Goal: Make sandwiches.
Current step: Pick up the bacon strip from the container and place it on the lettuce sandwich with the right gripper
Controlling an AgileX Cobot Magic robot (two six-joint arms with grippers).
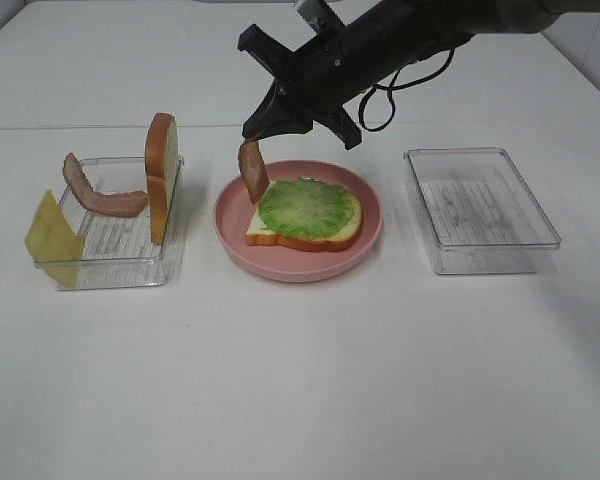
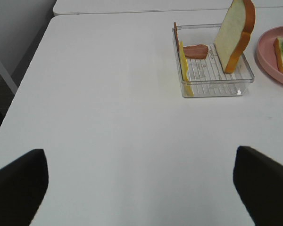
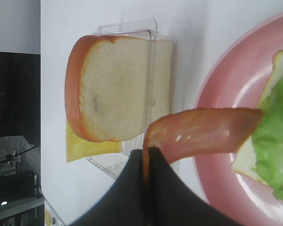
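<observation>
The bacon strip's lower end only reaches the lettuce's edge, so it's too early for my right gripper to let go. It should first move the bacon strip about 8 cm across, over the lettuce, and lower it about 6 cm, until it lies flat across the green lettuce [image 1: 305, 208].
My right gripper [image 1: 258, 128] reaches across to the left edge of the pink plate [image 1: 280, 266]. It is shut on one end of a reddish-brown bacon strip [image 1: 252, 171], which hangs down just above the plate's left rim. The wrist view shows the closed fingertips [image 3: 148, 157] pinching the strip [image 3: 203, 132]. On the plate lies a bread slice [image 1: 325, 240] topped with green lettuce [image 1: 305, 208]. In the left tray [image 1: 120, 262] stand a second bread slice [image 1: 161, 175], another bacon strip [image 1: 105, 198] and a yellow cheese square [image 1: 52, 240]. My left gripper [image 2: 141, 188] is open and empty over bare table, far from the tray [image 2: 212, 84].
A clear tray [image 1: 480, 215] with nothing in it sits right of the plate. The white table [image 1: 300, 380] spreads wide in front of the plate and trays. The right arm's cable loops above the plate's far side.
</observation>
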